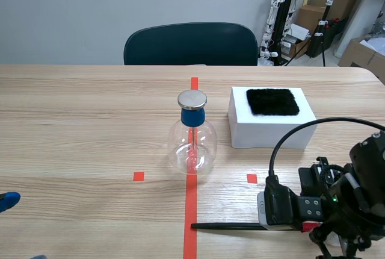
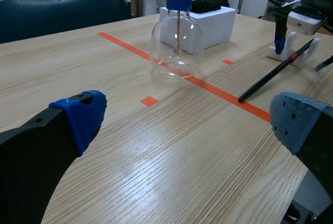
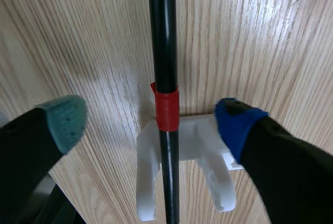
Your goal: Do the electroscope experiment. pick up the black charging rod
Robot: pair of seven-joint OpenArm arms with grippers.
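My right gripper is to grip the rod by its red-taped band [image 3: 167,110] next, so the charging rod's long bare black length [image 3: 163,31] stays free for the electroscope experiment.
The black charging rod [image 3: 162,41] lies flat, its red-taped end resting in a small white stand [image 3: 192,146]. My right gripper [image 3: 151,121] is open directly over it. One pad stands on each side of the red band, and neither touches the rod. In the scene view the rod [image 1: 228,226] pokes out leftward from under the right arm [image 1: 337,205] at the table's near right. My left gripper [image 2: 190,120] is open and empty at the near left, and one blue fingertip [image 1: 7,200] shows in the scene view. From there the rod [image 2: 273,74] lies ahead to the right.
The glass flask electroscope [image 1: 192,141], with a blue stopper and metal disc, stands on the red centre tape line. A white box [image 1: 240,127] topped with a black fur pad [image 1: 272,101] sits behind and to its right. A dark chair [image 1: 190,43] stands at the far table edge.
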